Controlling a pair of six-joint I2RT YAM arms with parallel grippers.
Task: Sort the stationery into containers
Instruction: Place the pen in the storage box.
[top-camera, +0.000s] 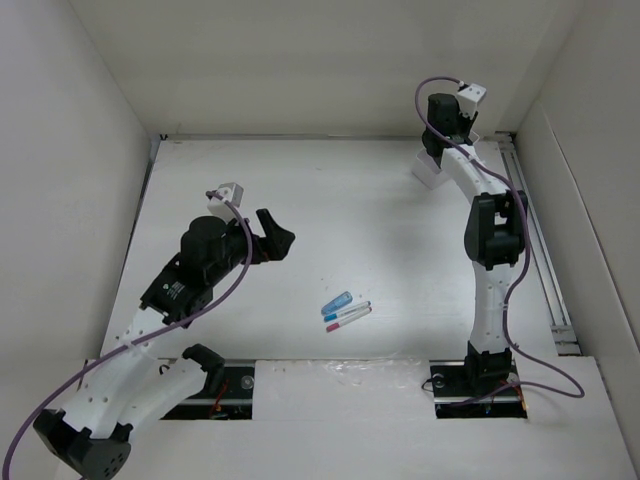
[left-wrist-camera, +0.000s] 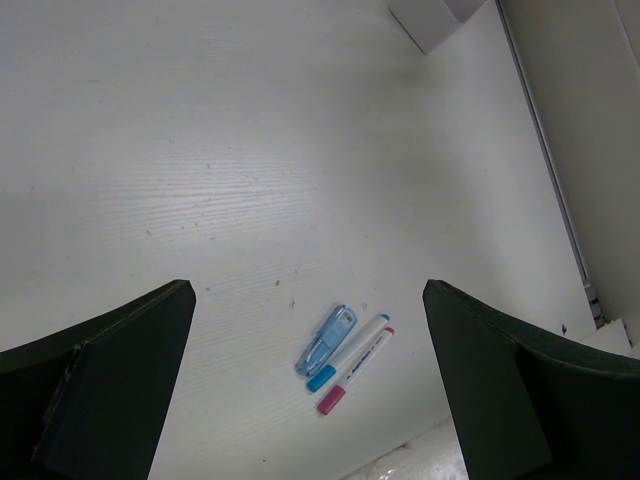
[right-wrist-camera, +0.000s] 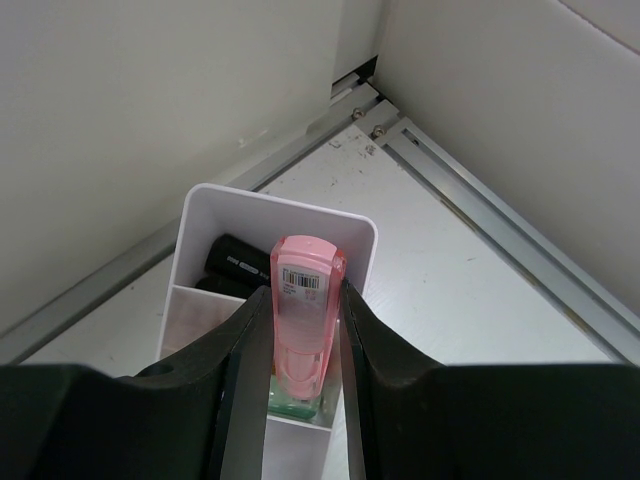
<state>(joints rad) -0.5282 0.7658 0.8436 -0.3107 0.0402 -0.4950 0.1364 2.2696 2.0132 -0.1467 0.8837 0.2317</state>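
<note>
The lower end of the pink piece is between the sides of the white box's section, above the green piece (right-wrist-camera: 292, 400), so it would end up inside that section. My right gripper should open now.
My right gripper (right-wrist-camera: 303, 292) is shut on a stubby pink piece (right-wrist-camera: 299, 320), holding it upright over the white box (right-wrist-camera: 215, 200) in the back right corner. Black markers (right-wrist-camera: 236, 260) lie in the box's far compartment, and a green piece (right-wrist-camera: 292, 400) shows under the pink one. In the top view this gripper (top-camera: 438, 150) hangs above the box (top-camera: 430, 176). A blue piece (left-wrist-camera: 327, 340) and two thin white pens, one blue-capped (left-wrist-camera: 349, 352) and one pink-capped (left-wrist-camera: 357, 370), lie together on the table (top-camera: 347, 310). My left gripper (left-wrist-camera: 308, 295) hovers open high above them.
A metal rail (top-camera: 540, 250) runs along the table's right edge, and white walls close in the back and both sides. The box stands near the back wall and the rail's corner (right-wrist-camera: 365, 110).
</note>
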